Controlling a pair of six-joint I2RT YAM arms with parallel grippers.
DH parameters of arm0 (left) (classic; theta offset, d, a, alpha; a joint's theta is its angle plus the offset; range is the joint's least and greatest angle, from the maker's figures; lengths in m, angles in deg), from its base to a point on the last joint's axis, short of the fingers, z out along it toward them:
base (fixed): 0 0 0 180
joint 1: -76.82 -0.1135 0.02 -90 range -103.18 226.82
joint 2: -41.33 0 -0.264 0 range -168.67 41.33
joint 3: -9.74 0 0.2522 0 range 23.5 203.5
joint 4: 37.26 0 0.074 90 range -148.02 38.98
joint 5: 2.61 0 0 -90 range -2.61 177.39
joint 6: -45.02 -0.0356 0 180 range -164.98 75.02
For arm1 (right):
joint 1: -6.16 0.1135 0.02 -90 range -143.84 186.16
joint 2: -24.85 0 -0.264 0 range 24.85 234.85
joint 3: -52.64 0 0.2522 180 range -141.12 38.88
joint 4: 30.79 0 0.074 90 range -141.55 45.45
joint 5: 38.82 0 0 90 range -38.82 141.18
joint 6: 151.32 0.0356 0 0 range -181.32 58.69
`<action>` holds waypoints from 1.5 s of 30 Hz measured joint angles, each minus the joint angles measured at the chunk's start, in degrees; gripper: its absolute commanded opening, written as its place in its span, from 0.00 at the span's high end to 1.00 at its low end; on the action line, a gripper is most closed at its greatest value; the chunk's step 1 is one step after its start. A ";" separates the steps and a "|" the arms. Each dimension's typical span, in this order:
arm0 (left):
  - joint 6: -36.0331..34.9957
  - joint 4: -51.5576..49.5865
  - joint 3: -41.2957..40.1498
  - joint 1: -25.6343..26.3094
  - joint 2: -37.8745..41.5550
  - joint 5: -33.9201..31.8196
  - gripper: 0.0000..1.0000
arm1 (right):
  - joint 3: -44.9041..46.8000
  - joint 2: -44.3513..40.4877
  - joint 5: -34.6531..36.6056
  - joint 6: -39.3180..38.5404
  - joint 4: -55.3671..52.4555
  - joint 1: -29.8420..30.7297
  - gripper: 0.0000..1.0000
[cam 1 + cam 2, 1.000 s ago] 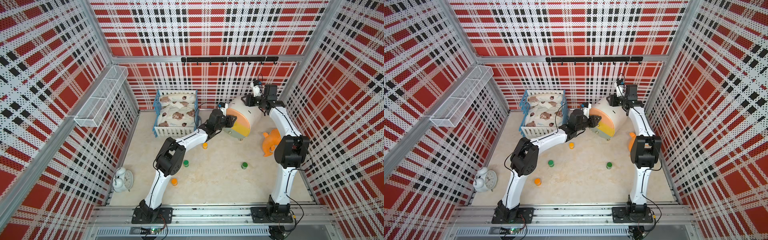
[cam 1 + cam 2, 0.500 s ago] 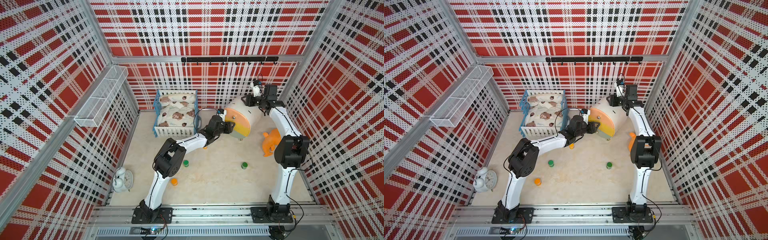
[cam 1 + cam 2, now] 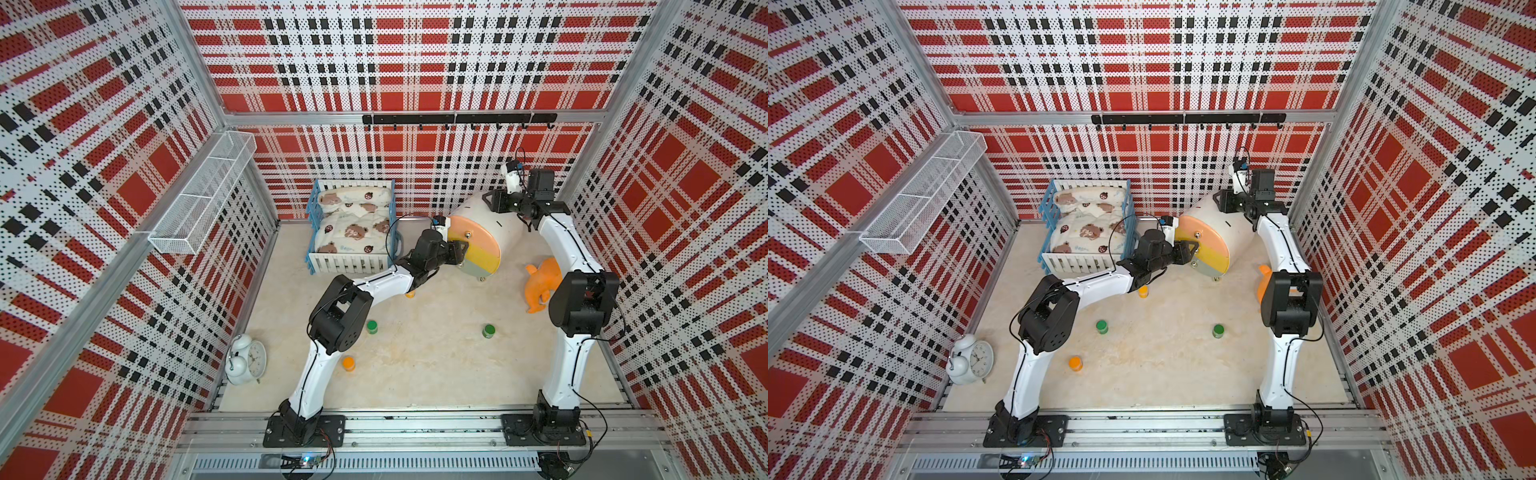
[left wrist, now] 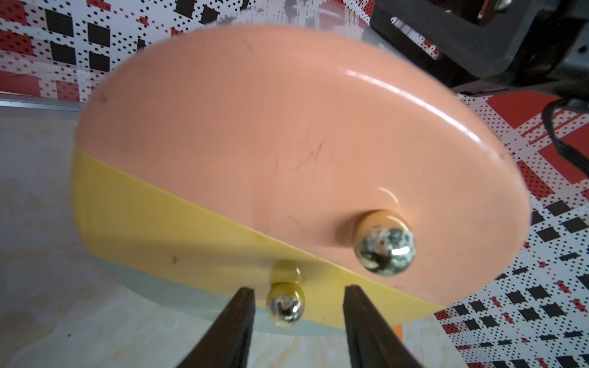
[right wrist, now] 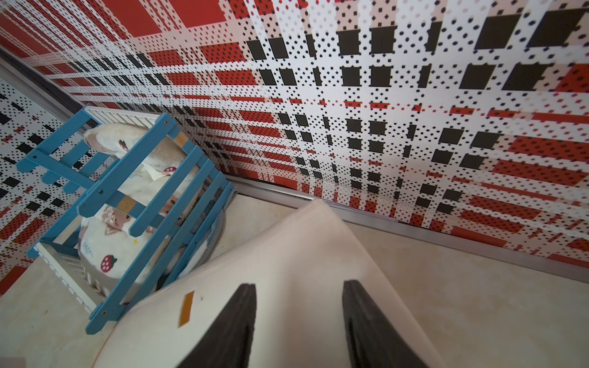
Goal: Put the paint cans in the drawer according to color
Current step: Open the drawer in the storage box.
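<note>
My left gripper will pull the drawer open for paint cans next, so it will grab the yellow drawer (image 4: 159,229) by its small metal knob (image 4: 285,307).
The drawer cabinet (image 3: 478,245) (image 3: 1208,249) is a white half-round box with peach, yellow and grey fronts, all pushed in. My left gripper (image 3: 461,253) (image 4: 296,290) is open at the yellow drawer (image 4: 159,229), its fingers either side of the small metal knob (image 4: 285,307) without touching it. My right gripper (image 3: 490,201) (image 5: 299,286) is open, its fingers lying on the cabinet's white top (image 5: 302,255). On the floor stand two green paint cans (image 3: 372,327) (image 3: 488,331) and an orange one (image 3: 348,363). Another orange can (image 3: 1143,291) is half hidden under my left forearm.
A blue and white doll crib (image 3: 353,224) with bedding stands just left of the cabinet. An orange soft toy (image 3: 540,282) lies by the right arm. A white alarm clock (image 3: 247,359) sits at the front left. A wire basket (image 3: 208,195) hangs on the left wall.
My left gripper has dropped a little down the drawer fronts, and its forearm now covers part of the orange can. The right arm has not moved.
</note>
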 measured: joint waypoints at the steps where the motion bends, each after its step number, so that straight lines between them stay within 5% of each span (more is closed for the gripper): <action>1: 0.17 0.09 0.02 0.00 -0.22 -0.07 0.52 | 0.07 0.00 0.02 0.00 0.11 0.00 0.49; 41: 2.67 1.75 0.94 1.73 -3.93 -2.78 0.56 | 0.15 0.00 0.00 -0.07 0.31 0.00 0.50; 45: 2.84 1.70 0.94 1.73 -4.11 -2.71 0.63 | 0.15 0.00 -0.02 -0.07 0.31 0.00 0.50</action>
